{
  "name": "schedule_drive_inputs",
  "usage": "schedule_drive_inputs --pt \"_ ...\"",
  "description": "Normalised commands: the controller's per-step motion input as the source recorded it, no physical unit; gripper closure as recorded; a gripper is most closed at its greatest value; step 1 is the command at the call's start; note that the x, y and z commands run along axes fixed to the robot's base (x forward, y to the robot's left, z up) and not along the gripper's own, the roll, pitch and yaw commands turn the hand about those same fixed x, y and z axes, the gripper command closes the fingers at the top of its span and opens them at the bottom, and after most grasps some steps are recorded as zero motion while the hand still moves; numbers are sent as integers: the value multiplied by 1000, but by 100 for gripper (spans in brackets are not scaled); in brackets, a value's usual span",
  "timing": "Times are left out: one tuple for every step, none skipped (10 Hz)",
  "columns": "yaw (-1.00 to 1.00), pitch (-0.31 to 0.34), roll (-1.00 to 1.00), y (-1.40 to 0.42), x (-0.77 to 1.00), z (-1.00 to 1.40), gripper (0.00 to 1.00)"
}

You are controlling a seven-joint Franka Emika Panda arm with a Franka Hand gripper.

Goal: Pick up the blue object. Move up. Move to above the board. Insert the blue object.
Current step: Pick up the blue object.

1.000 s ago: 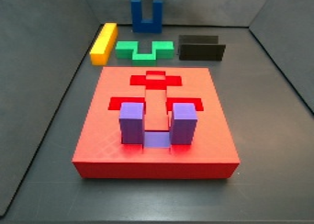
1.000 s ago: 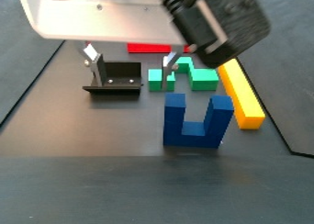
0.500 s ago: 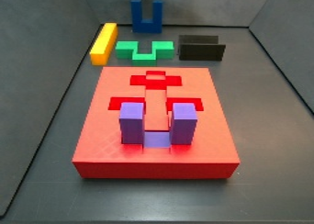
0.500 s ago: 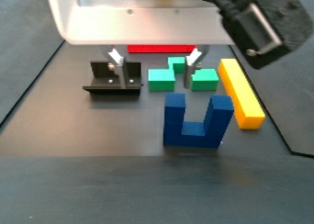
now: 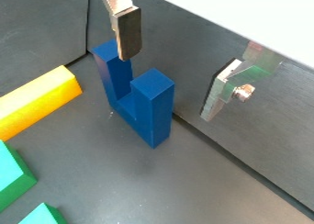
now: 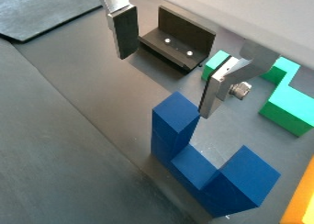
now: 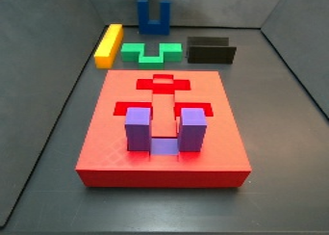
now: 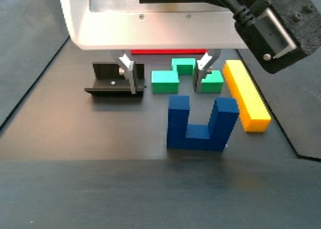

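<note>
My gripper grips one of the blue object's upright prongs next, to insert the blue object into the board.
The blue object [image 8: 201, 123] is a dark blue U-shaped block standing upright on the dark floor with its prongs up; it also shows in a side view [image 7: 153, 15] and in both wrist views [image 5: 138, 95] [image 6: 203, 159]. My gripper [image 8: 164, 66] is open and empty, raised and just on the board's side of the blue object. In a wrist view one finger [image 5: 127, 30] hangs over a prong and the gripper [image 5: 175, 62] holds nothing. The red board [image 7: 161, 128] lies flat with a purple U-shaped block [image 7: 164, 130] seated in it.
A yellow bar [image 7: 108, 43], a green notched block [image 7: 152, 53] and the dark fixture [image 7: 213, 50] lie in a row between the blue object and the board. The grey walls of the enclosure rise on both sides.
My gripper has shifted sideways, about a finger gap to the right in a side view, and come slightly lower toward the blue object. It stays open. No block has moved.
</note>
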Motion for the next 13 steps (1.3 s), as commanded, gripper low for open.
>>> schedule_drive_inputs --pt "0 29 339 0 -43 -166 0" --pt "17 0 320 0 -106 -300 0" --pt "26 0 287 0 -131 -311 0" --pt "31 0 270 0 -143 -329 0" --pt "26 0 270 0 -126 -286 0" --pt "14 0 269 0 -114 -234 0" --pt "0 0 279 0 -131 -160 0" --pt "0 0 257 43 -43 -89 0" --pt "0 0 234 103 0 -54 0" --pt "0 0 236 71 0 -60 0" --pt "0 0 219 37 0 -60 0" --pt "0 0 157 0 0 -114 0" --pt "0 -9 200 0 -57 -271 0"
